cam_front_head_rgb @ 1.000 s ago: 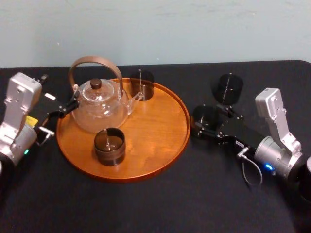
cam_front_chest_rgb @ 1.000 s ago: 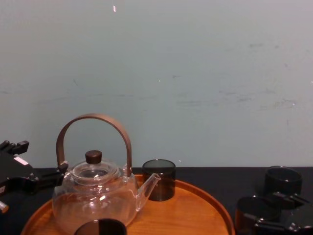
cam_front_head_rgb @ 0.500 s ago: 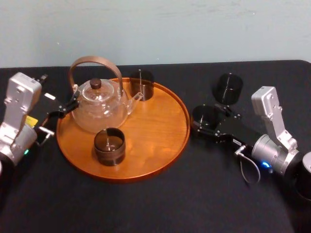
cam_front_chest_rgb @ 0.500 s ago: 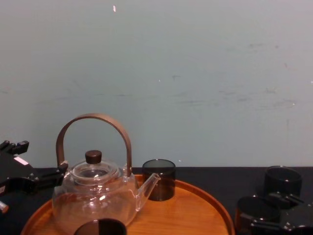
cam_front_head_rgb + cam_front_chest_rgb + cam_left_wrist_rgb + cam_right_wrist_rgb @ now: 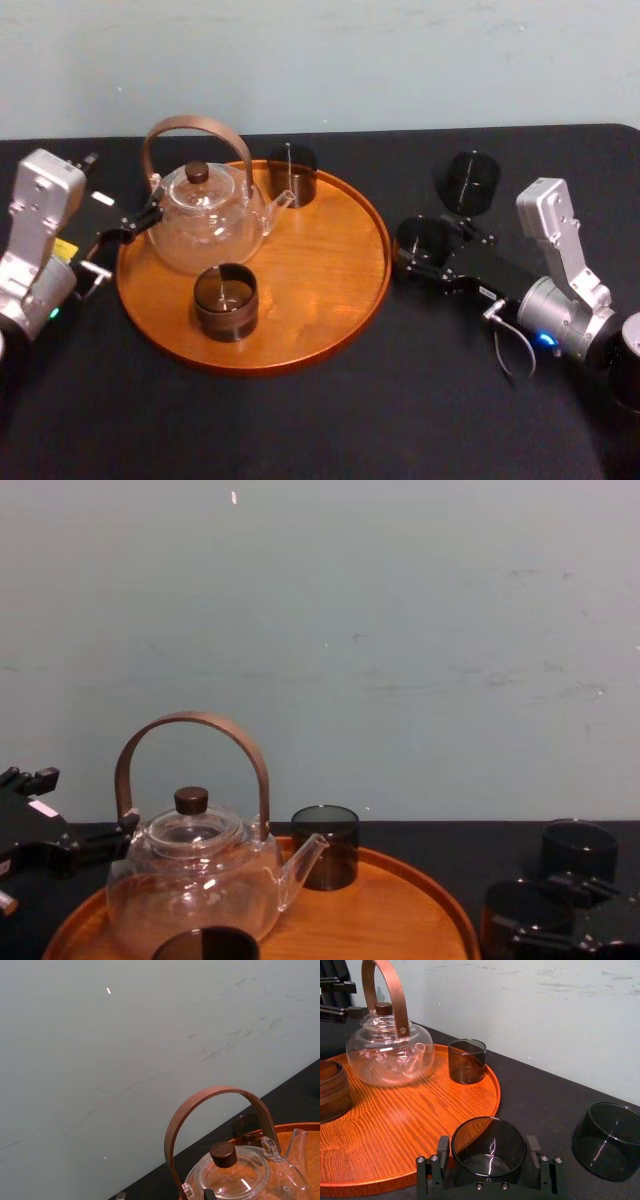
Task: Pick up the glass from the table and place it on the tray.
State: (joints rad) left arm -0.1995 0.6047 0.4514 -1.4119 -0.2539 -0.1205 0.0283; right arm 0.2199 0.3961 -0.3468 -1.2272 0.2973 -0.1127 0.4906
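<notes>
My right gripper grabs the dark smoked glass by its side (image 5: 527,925) next, to set the glass on the tray (image 5: 375,915).
A dark smoked glass (image 5: 420,238) stands on the black table (image 5: 330,420), just right of the round orange-brown tray (image 5: 330,300). My right gripper (image 5: 489,1152) is open and straddles this glass low down. One finger (image 5: 443,1149) is on each side, close to the wall, and the glass rests on the table. At the tray's left edge, my left gripper (image 5: 125,192) is parked open beside the teapot.
A glass teapot (image 5: 205,215) with a brown arched handle and two dark glasses (image 5: 292,175) (image 5: 226,300) sit on the tray. Another dark glass (image 5: 472,180) stands on the table behind my right gripper. The tray's front right is bare wood.
My right arm has edged slightly forward, bringing its fingers a little farther around the glass. The glass, tray and left arm have not moved.
</notes>
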